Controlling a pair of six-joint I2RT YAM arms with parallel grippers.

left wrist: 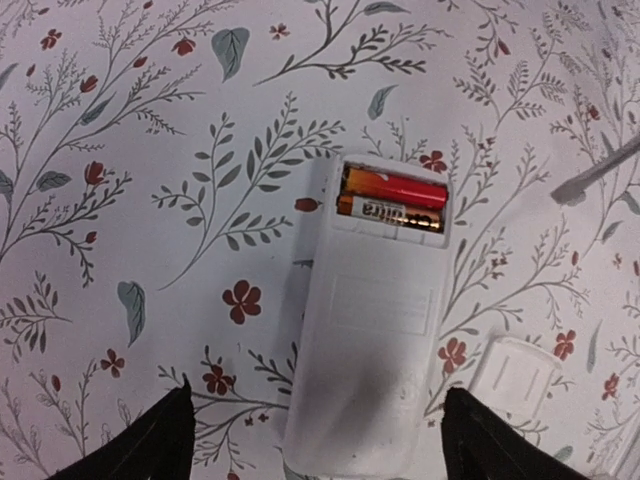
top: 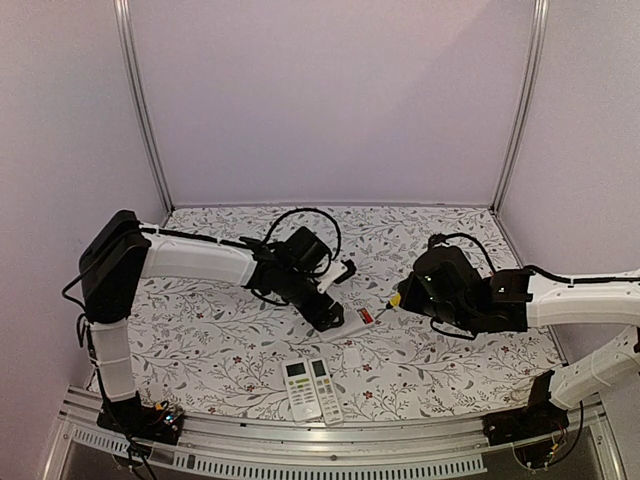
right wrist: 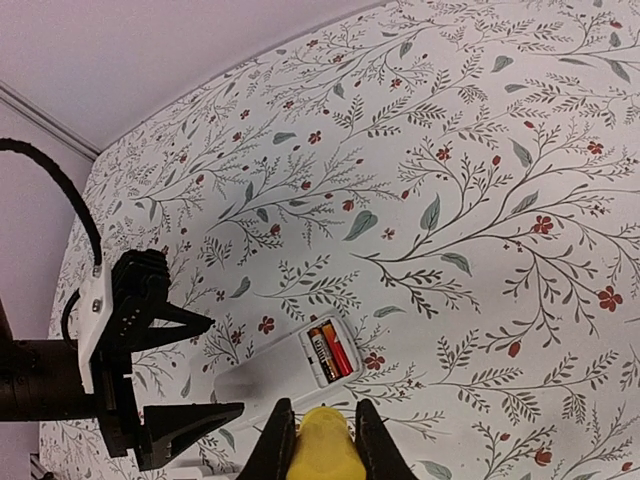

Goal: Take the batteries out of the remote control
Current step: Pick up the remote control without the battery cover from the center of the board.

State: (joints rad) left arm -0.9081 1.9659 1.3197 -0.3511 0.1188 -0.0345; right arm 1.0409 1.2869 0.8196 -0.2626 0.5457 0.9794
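The fingers of my left gripper are still above the remote's near end, so it is too early to close. My left gripper lowers first, then closes on the remote.
A white remote control [left wrist: 366,352] lies face down on the flowered cloth with its battery bay uncovered. Two batteries [left wrist: 392,201] lie side by side in the bay, one red-orange and one darker with a gold band. My left gripper [left wrist: 315,432] is open, its black fingers straddling the remote's near end without touching it. In the right wrist view the remote [right wrist: 262,372] and its batteries [right wrist: 330,350] lie just ahead of my right gripper [right wrist: 320,418], which is shut on a yellow-handled screwdriver [right wrist: 326,448]. From above, the left gripper [top: 334,317] and right gripper [top: 399,297] flank the remote [top: 366,316].
The loose white battery cover [left wrist: 515,377] lies right of the remote. The screwdriver's metal tip [left wrist: 598,174] shows at the right edge of the left wrist view. Two more remotes [top: 311,389] lie face up near the table's front edge.
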